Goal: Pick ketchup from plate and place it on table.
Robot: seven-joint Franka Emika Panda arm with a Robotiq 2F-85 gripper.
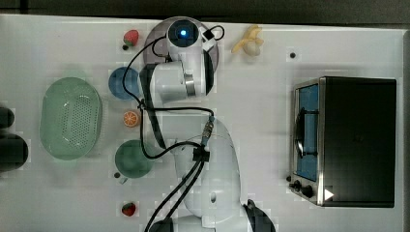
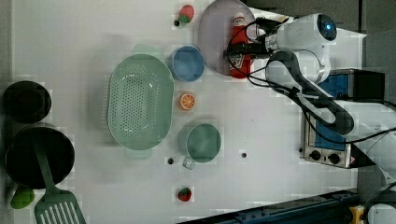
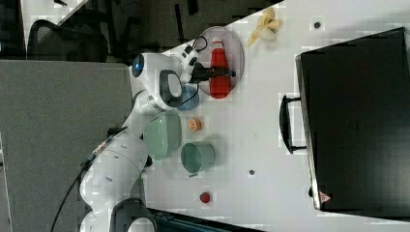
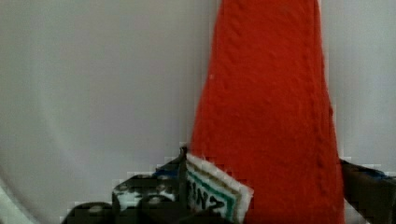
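Observation:
My gripper picks up the ketchup by its middle [image 2: 239, 45] next, to move the ketchup from the plate [image 2: 214, 37] to the table.
The ketchup [image 2: 240, 58] is a red bottle with a white label, lying on the pale lilac-grey plate [image 2: 214, 37] at the far edge of the white table [image 1: 256, 101]. My gripper [image 2: 242, 48] is down over the bottle's middle and is open. In the wrist view the ketchup [image 4: 271, 112] runs between the two dark fingers [image 4: 140, 198], one on each side of it. The right view shows the ketchup [image 3: 220, 77] flat on the plate [image 3: 238, 48] under my gripper [image 3: 216, 72]. From the top view my arm covers the bottle and most of the plate [image 1: 153, 35].
Beside the plate are a blue bowl [image 2: 187, 64] and a strawberry [image 2: 186, 13]. Further off sit a green colander [image 2: 140, 101], an orange slice [image 2: 187, 101] and a green cup [image 2: 204, 143]. A toaster oven [image 1: 348, 140] stands at the top view's right, a banana [image 1: 249, 41] near the plate.

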